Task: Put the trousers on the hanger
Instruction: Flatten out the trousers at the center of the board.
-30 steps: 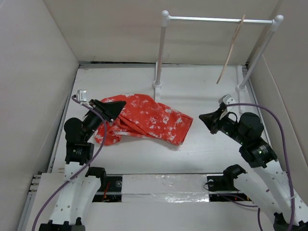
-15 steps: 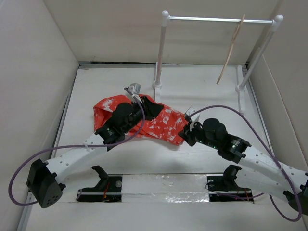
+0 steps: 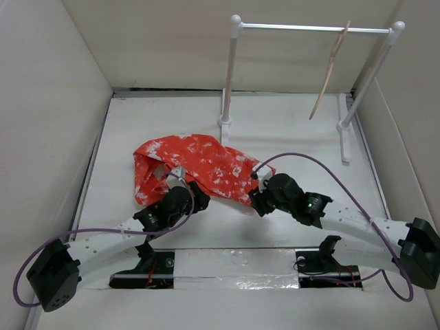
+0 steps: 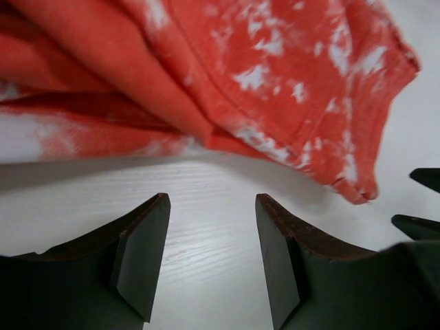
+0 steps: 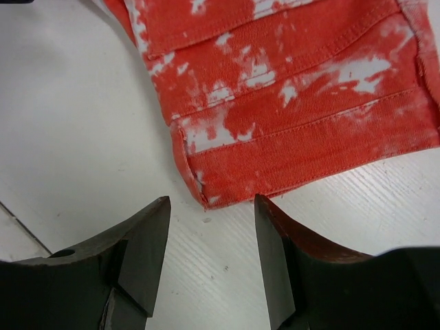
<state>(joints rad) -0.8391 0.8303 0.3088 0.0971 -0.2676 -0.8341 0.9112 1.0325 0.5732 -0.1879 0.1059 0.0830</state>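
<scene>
The right gripper grabs the near hemmed corner (image 3: 247, 201) next, to spread out the trousers (image 3: 199, 165) for the hanger.
The red-orange trousers (image 3: 199, 165) with white blotches lie crumpled on the white table, left of centre. The pale wooden hanger (image 3: 330, 69) hangs on the white rail at the back right. My left gripper (image 3: 196, 194) sits low at the cloth's near edge; in the left wrist view it (image 4: 212, 227) is open over bare table, the trousers (image 4: 227, 82) just beyond its tips. My right gripper (image 3: 256, 201) is at the cloth's near right corner. In the right wrist view it (image 5: 212, 227) is open, the hemmed corner of the trousers (image 5: 302, 103) just ahead, nothing between the fingers.
A white rail (image 3: 309, 29) on two posts (image 3: 227, 75) stands at the back of the table. Tall white walls enclose the table on the left, right and back. Purple cables (image 3: 323, 168) loop from both arms.
Both arms have swung in from the sides to the near edge of the trousers. The left gripper has come down from high above the cloth to its near edge. Both grippers have opened.
</scene>
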